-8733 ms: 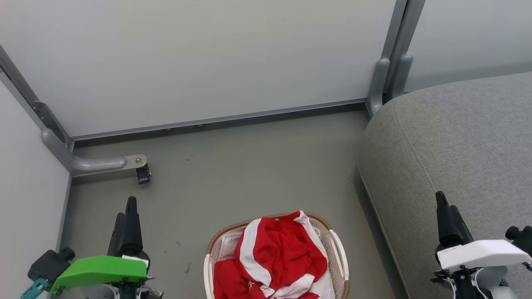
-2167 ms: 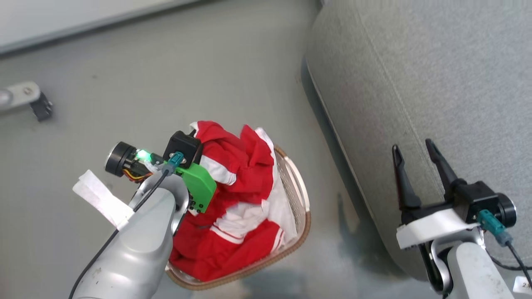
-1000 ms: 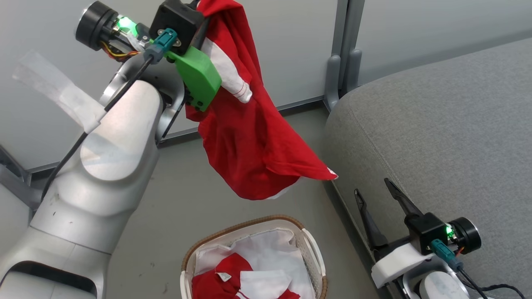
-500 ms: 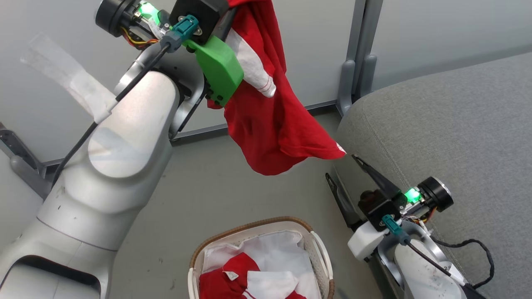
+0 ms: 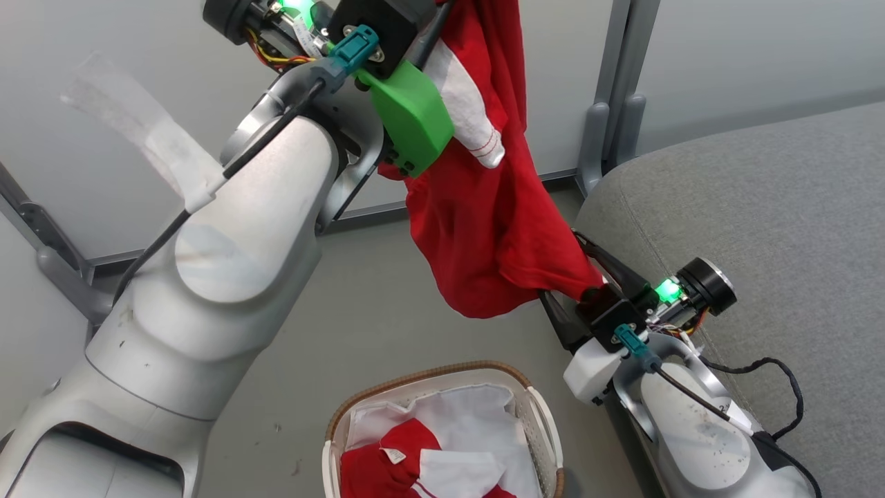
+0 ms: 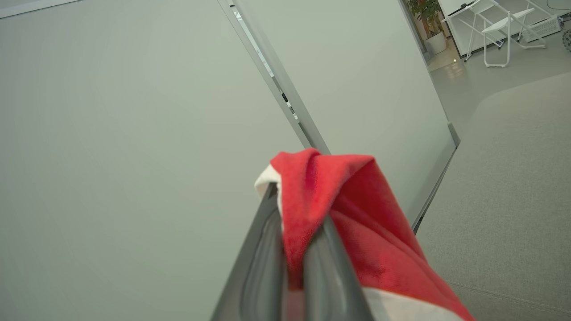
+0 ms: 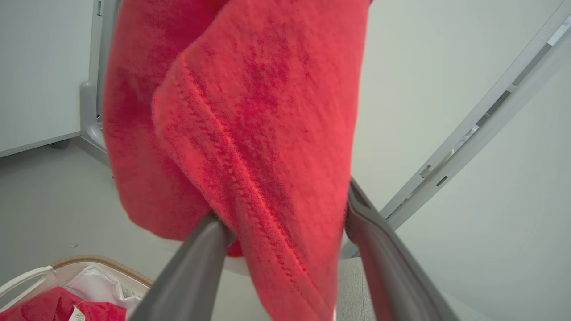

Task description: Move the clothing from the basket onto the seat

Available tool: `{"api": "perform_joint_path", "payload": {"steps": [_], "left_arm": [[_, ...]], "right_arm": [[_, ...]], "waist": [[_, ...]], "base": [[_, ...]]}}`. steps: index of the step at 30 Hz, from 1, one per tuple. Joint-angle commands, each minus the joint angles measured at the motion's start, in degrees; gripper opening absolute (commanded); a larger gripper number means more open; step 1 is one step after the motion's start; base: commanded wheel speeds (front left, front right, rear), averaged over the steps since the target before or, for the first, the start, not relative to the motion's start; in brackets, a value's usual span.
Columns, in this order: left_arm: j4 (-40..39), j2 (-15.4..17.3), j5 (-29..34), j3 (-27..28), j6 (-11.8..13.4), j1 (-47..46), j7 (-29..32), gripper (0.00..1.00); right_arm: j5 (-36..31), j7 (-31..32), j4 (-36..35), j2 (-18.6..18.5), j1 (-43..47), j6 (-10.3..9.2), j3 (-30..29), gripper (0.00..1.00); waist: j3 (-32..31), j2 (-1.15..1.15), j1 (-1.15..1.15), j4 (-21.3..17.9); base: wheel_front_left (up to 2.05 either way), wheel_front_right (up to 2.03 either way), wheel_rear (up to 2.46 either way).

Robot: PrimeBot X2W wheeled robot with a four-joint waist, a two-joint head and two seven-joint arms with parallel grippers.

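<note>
Next, my right gripper grips the red shirt (image 5: pixel 498 207) by its lower hem, since the shirt hangs slack from a bunched fold.
My left gripper (image 6: pixel 296 207) is shut on a bunched fold of one red shirt (image 5: pixel 494 235), holding it high in the air at the top of the head view. The shirt hangs down over the floor beside the grey seat (image 5: pixel 760 207). My right gripper (image 7: pixel 281 205) is open, its two fingers standing either side of the shirt's lower hem (image 7: pixel 267 147), and in the head view the right gripper (image 5: pixel 567 273) sits at the seat's edge. A second red shirt (image 5: pixel 387 463) lies in the white basket (image 5: pixel 536 415) on a white sheet (image 5: pixel 470 411).
Pale partition walls with grey metal posts (image 5: pixel 615 104) stand behind the hanging shirt. My left arm's large silver forearm (image 5: pixel 228 263) crosses the left of the head view. A black cable (image 5: pixel 774 387) trails over the seat by my right wrist.
The left gripper has shut on the hanging shirt and lifted it out of the basket. The right gripper has risen to the shirt's lower hem, which now hangs between its open fingers.
</note>
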Motion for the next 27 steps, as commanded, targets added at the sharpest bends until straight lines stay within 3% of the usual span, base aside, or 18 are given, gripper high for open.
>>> {"api": "perform_joint_path", "payload": {"steps": [1,11,12,13,14,26,27], "left_arm": [[-0.68,-0.02,-0.21,-0.20,0.12,-0.22,0.10,0.00],[-3.04,-0.17,-1.32,-1.83,0.24,2.73,0.33,0.00],[-2.97,-0.19,-1.51,-1.95,0.30,3.13,0.32,0.00],[-2.88,-0.11,-1.60,-2.06,0.39,3.44,0.24,0.00],[-2.69,0.03,-1.69,-2.20,0.46,3.87,0.13,0.00],[1.05,1.80,-4.16,-0.85,2.19,9.74,-2.69,0.00],[1.59,1.97,-4.55,-0.67,2.46,10.46,-3.22,0.18]], "right_arm": [[1.14,-0.28,0.45,-0.19,-0.92,-0.08,0.56,1.00],[8.89,-0.28,1.16,-0.20,-6.18,-0.08,5.26,0.98],[9.77,-0.28,1.33,-0.19,-6.64,-0.08,5.93,0.41],[10.58,-0.27,1.45,-0.20,-7.00,-0.08,6.58,0.29],[11.52,-0.28,1.53,-0.20,-7.27,-0.08,7.30,0.00],[14.53,-0.28,0.25,-0.20,-6.98,-0.08,7.17,0.00],[14.52,-0.28,-0.08,-0.20,-6.79,-0.08,6.72,0.00]], "waist": [[-0.02,0.00,0.00,0.39],[0.46,0.00,0.00,1.35],[0.51,0.00,0.00,1.39],[0.56,0.00,0.00,1.41],[0.61,0.00,0.00,1.41],[1.57,0.00,0.00,0.72],[1.67,0.00,0.00,0.63]], "base": [[0.00,0.00,0.00],[0.00,0.00,0.00],[0.00,0.00,0.00],[0.00,0.00,0.00],[0.00,0.00,0.00],[0.00,0.00,0.00],[0.00,0.00,0.00]]}}
